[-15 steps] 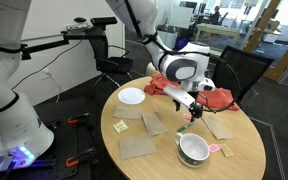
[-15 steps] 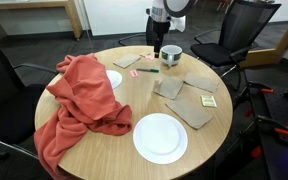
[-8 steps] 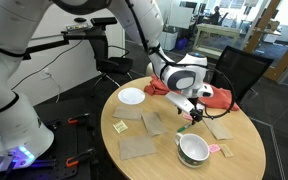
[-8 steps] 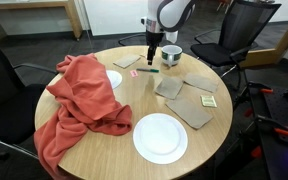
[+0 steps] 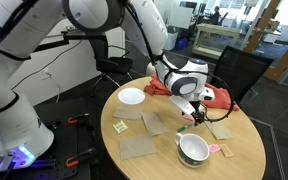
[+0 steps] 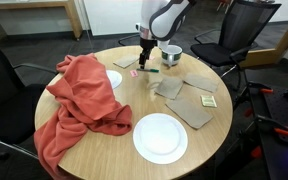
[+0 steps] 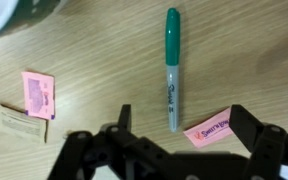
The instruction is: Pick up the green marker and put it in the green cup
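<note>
The marker's near end [image 5: 190, 124] [image 7: 173, 113] lies between my fingers, which stop above the marker's body, so it is too early to close; my gripper comes down next.
The green marker [image 7: 171, 65] lies flat on the wooden table, its cap pointing away from me in the wrist view. It also shows in an exterior view [image 6: 147, 70]. My gripper [image 7: 184, 125] hovers just above the marker's near end, open and empty, with the jaws standing either side of it. It shows in both exterior views [image 6: 146, 58] [image 5: 196, 108]. The green cup [image 6: 170, 53] stands upright a little beyond the marker; it shows in the other exterior view [image 5: 193, 150] too, and its edge is at the wrist view's top left corner [image 7: 4, 10].
Pink sweetener packets [image 7: 38, 95] [image 7: 212, 128] and a tan packet [image 7: 22, 124] lie near the marker. A red cloth [image 6: 79, 100], a large white plate [image 6: 160, 137], a small plate [image 5: 131, 96] and brown napkins [image 6: 189, 95] lie on the round table. Office chairs stand behind.
My gripper has moved from beside the cup over to the marker and come down lower. The marker and the cup have not moved.
</note>
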Tool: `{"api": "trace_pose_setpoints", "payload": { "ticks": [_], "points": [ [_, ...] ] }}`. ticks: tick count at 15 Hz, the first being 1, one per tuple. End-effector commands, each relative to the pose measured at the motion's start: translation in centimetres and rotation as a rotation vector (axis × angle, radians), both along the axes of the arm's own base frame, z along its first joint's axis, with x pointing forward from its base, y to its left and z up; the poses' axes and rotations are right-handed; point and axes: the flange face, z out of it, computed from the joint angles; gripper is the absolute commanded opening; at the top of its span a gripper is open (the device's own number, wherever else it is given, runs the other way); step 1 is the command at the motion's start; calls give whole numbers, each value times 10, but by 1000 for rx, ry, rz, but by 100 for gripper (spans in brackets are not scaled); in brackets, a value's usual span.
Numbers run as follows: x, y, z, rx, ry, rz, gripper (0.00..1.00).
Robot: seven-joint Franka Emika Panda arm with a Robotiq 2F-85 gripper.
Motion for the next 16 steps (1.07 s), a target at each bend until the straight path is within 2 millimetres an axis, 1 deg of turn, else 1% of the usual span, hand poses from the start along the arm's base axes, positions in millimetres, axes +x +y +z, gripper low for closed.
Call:
{"api": "trace_pose_setpoints", "payload": {
  "ticks": [1,8,9,10,11,14,16],
  "points": [
    [16,1,-8,1,-7,-39,100],
    [23,-6,-24,-4,34,-95,100],
    [22,-8,-26,-1,40,-107,75],
    [23,-9,-27,-2,46,-112,74],
    [22,-11,-28,0,51,-121,68],
    [21,-13,-31,-2,61,-129,42],
    [22,-12,-30,-1,61,-134,27]
  ]
}}
